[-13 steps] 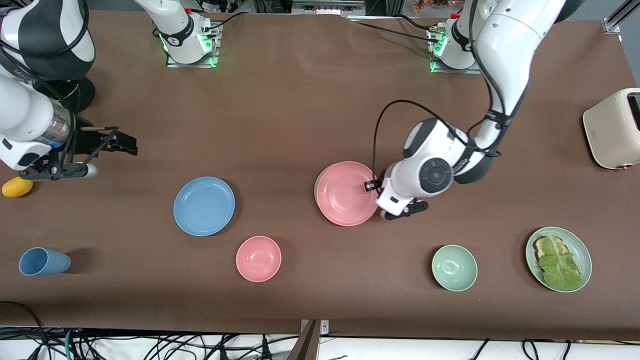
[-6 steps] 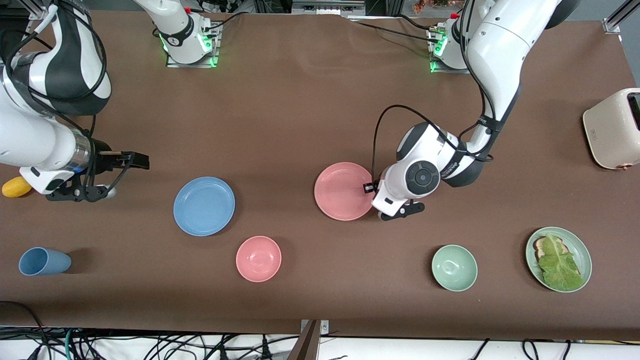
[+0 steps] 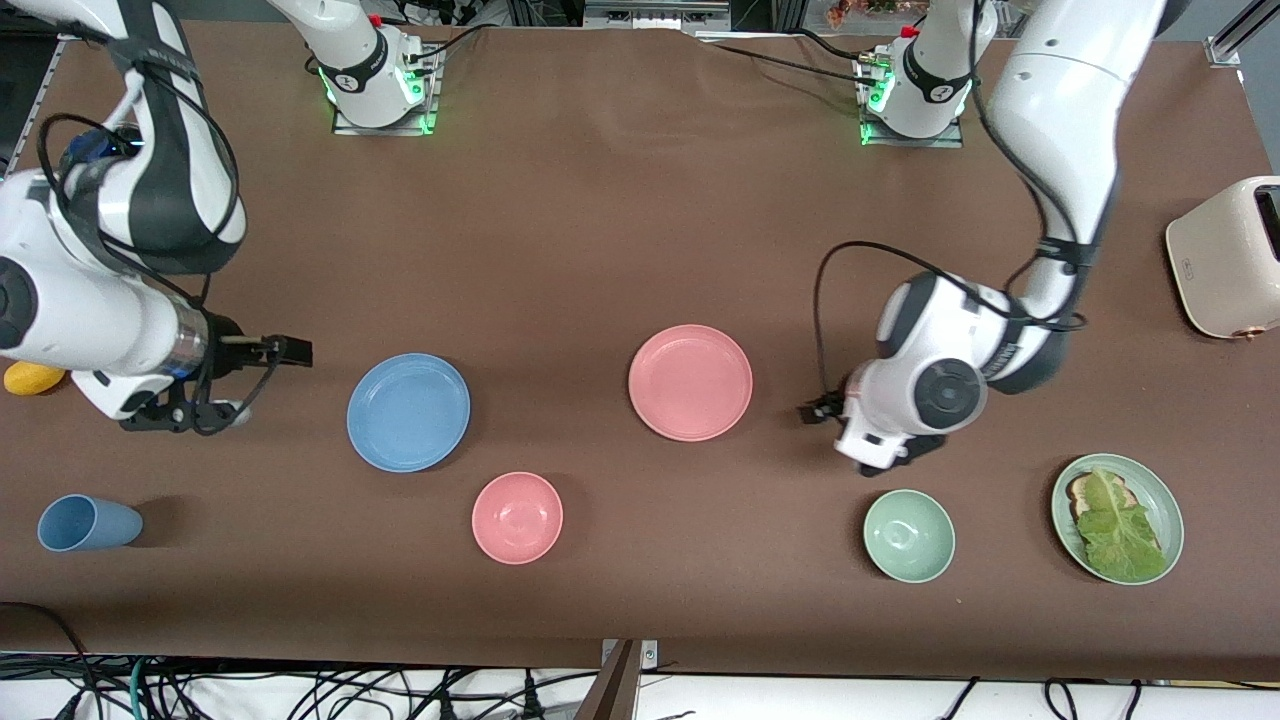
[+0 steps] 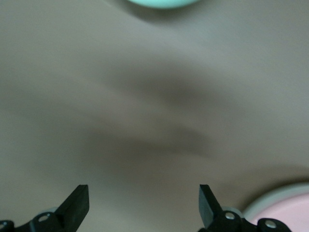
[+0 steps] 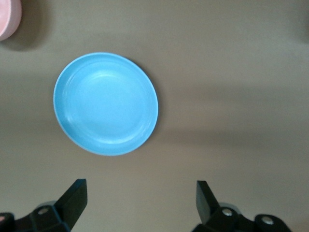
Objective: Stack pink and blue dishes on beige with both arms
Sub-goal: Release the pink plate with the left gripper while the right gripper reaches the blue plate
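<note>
Next, my right gripper grabs the blue plate by its rim (image 3: pixel 353 392) to stack the blue plate on the pink plate (image 3: pixel 690 382).
The pink plate (image 3: pixel 690 382) lies flat mid-table on the beige plate, which shows only as a pale rim (image 4: pixel 270 198) under the pink plate (image 4: pixel 289 215) in the left wrist view. My left gripper (image 3: pixel 815 411) (image 4: pixel 144 208) is open and empty over bare table, apart from the pink plate toward the right arm's end. The blue plate (image 3: pixel 408 411) (image 5: pixel 105 104) lies alone toward the right arm's end. Beside it, my right gripper (image 3: pixel 285 352) (image 5: pixel 142 205) hangs open and empty, short of the plate's rim.
A pink bowl (image 3: pixel 517 517) and a blue cup (image 3: pixel 88 523) sit nearer the camera than the blue plate. A green bowl (image 3: pixel 908 535), a green plate with lettuce (image 3: pixel 1117 518) and a toaster (image 3: pixel 1225 258) stand at the left arm's end. A yellow object (image 3: pixel 33 378) lies by the right arm.
The left gripper set the pink plate down on the beige one, let go and drew away toward the left arm's end. The right gripper moved closer to the blue plate.
</note>
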Motion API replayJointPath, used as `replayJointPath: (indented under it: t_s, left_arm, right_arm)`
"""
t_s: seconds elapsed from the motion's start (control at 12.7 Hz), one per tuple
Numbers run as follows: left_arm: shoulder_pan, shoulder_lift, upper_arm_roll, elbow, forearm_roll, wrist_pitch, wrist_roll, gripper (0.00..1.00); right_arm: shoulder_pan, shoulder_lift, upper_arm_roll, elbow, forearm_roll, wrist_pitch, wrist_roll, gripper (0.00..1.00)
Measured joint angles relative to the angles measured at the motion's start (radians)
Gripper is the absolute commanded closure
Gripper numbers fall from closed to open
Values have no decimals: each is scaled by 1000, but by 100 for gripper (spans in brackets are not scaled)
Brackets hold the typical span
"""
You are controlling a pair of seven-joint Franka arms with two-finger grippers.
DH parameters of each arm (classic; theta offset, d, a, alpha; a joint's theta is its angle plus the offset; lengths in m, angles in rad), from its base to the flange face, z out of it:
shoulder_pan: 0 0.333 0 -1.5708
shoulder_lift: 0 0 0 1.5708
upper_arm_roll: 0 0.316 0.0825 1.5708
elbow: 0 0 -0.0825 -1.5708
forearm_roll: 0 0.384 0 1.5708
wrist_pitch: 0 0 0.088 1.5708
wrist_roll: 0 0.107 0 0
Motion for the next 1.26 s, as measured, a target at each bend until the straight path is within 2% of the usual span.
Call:
replayJointPath:
  t_s: [0.39,0.55,0.87,1.02,1.1,1.18,1.26]
  left_arm:
    - [198,-42,1,4,11,-65,235,0]
    - [245,-70,1,6,11,-93,350,0]
    - [275,-160,-2,11,13,-183,477,0]
    - [280,-223,5,10,14,-205,554,0]
    - [268,-261,30,5,2,-213,574,0]
    - [235,-308,78,-10,-31,-215,586,0]
    - [180,-362,146,-30,-71,-214,597,0]
  right_arm:
    - [1,136,0,-22,0,203,0,0]
    - [4,159,0,-102,0,338,0,0]
    - [5,127,1,-309,0,576,-2,1]
    - [5,112,1,-401,-1,678,-3,13]
    - [5,108,1,-425,-1,701,-3,22]
    - [5,105,1,-436,-1,709,-3,33]
    - [5,103,1,-441,-1,710,-3,48]
